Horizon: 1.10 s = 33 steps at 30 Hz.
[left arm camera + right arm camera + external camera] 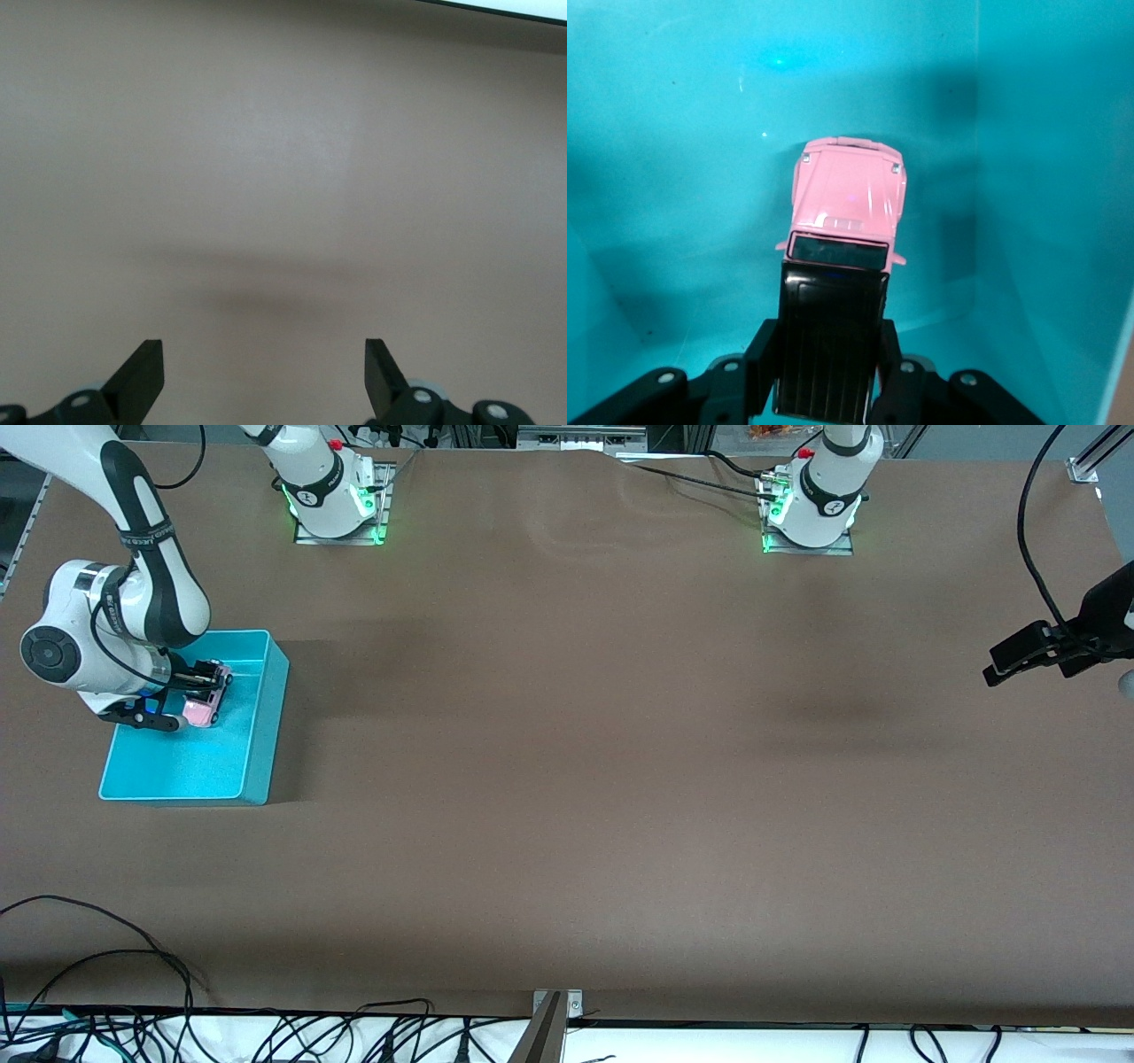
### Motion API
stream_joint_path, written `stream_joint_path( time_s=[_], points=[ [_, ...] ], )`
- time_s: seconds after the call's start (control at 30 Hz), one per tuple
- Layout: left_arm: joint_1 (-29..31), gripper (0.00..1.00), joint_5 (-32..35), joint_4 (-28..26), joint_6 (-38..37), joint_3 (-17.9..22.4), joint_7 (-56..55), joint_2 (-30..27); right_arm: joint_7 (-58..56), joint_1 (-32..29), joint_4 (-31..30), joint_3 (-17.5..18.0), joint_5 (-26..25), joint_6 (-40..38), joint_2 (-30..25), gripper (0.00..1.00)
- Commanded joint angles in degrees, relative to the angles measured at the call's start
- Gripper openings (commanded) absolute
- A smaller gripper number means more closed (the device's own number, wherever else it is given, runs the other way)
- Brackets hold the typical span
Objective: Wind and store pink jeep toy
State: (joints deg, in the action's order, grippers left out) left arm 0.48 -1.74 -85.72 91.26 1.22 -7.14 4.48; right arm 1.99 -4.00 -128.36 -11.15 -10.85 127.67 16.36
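My right gripper opens next, since the pink jeep toy (202, 710) (849, 199) stands close over the cyan bin's bottom, so the toy would stay.
The pink jeep toy (202, 710) (849, 199), pink-bodied with a black roof, hangs inside the cyan bin (257, 717) (673, 142) at the right arm's end of the table. My right gripper (205, 691) (827, 367) is shut on the jeep, its fingers (760, 354) pressed against both sides of the black roof. Whether the wheels touch the bin floor I cannot tell. My left gripper (1005, 669) (264, 372) is open and holds nothing, waiting over bare table at the left arm's end.
The brown table (567, 779) spreads wide between the two arms. The arm bases (337, 496) (815, 505) stand along its edge farthest from the front camera. Cables (177, 1027) lie along the edge nearest to that camera.
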Motion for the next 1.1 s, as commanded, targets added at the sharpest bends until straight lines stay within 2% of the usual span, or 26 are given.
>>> stream_joint_path(
  time_s=[0.0,0.13,0.17,0.37,0.63,0.87,1.07],
  points=[
    [-0.21,1.0,-0.72,-0.15,-0.2,0.19,0.64,-0.17,-0.84,-0.57,-0.4,-0.1,-1.28,0.29,-0.19,0.0],
    [-0.13,1.0,-0.72,-0.15,-0.2,0.19,0.73,-0.17,-0.76,-1.27,-0.4,-0.19,-1.28,0.38,0.08,0.0],
    [-0.21,1.0,-0.72,-0.15,-0.2,0.19,0.64,-0.08,-0.5,-1.27,-0.31,-0.19,-1.28,0.56,0.43,0.1],
    [-0.21,1.0,-0.72,-0.15,-0.2,0.19,0.64,-0.17,-0.41,-1.27,-0.31,-0.19,-1.28,1.0,0.52,0.26],
    [-0.13,1.0,-0.72,-0.15,-0.2,0.19,0.64,-0.17,-0.41,-1.27,-0.31,-0.19,-1.28,1.0,0.6,0.56],
    [-0.13,1.0,-0.72,-0.15,-0.2,0.19,0.73,-0.08,-0.41,-1.27,-0.31,-0.1,-1.37,0.91,0.52,0.7],
    [-0.13,1.0,-0.72,-0.15,-0.2,0.19,0.64,-0.08,-0.41,-1.18,-0.22,-0.01,-1.37,0.12,-0.54,0.78]
  ],
)
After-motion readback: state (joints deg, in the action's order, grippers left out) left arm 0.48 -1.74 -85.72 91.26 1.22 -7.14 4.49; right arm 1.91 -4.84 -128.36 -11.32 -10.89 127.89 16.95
